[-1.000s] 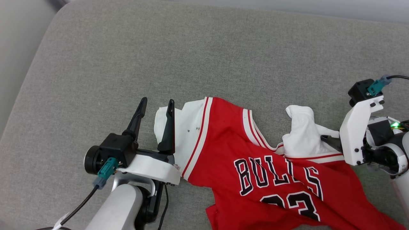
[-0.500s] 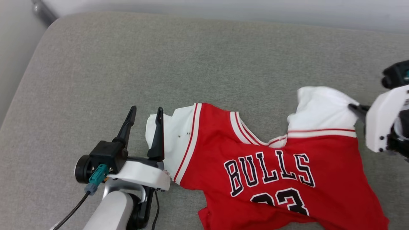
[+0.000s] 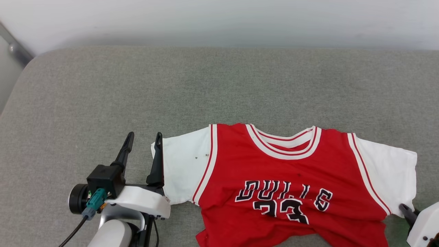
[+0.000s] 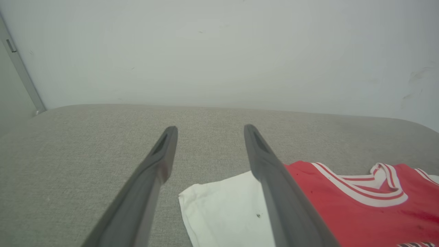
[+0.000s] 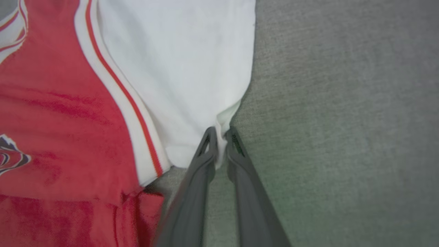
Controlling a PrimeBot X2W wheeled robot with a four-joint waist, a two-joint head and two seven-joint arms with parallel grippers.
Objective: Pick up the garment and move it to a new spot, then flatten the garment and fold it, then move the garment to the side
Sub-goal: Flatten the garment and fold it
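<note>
My left gripper grips the garment by its white sleeve's upper hem corner (image 3: pixel 154 146) next, since the garment's red body (image 3: pixel 284 175) still lies rumpled and needs to be spread flat.
The garment (image 3: pixel 284 185), a red jersey with white short sleeves and black lettering, lies spread face up on the grey cushion, collar toward the far side. My left gripper (image 3: pixel 144 135) stands open at the edge of its left white sleeve (image 4: pixel 223 209), with one finger (image 4: pixel 274 185) over the sleeve's edge and the other over bare cushion. At the lower right, my right gripper (image 3: pixel 404 208) is shut on the lower corner of the right white sleeve (image 5: pixel 192 68). In the right wrist view the cloth is pinched between the right gripper's (image 5: pixel 221 132) fingertips.
The grey fabric cushion (image 3: pixel 205 85) stretches wide behind and to the left of the jersey. A white wall (image 3: pixel 219 20) runs along its far edge. A metal rail (image 3: pixel 13 48) stands at the far left corner, where the cushion's edge curves down.
My right gripper has shut on the right sleeve and drawn it out to the right, so the jersey lies flatter with its collar showing. The head camera has tilted up. The left gripper stays open.
</note>
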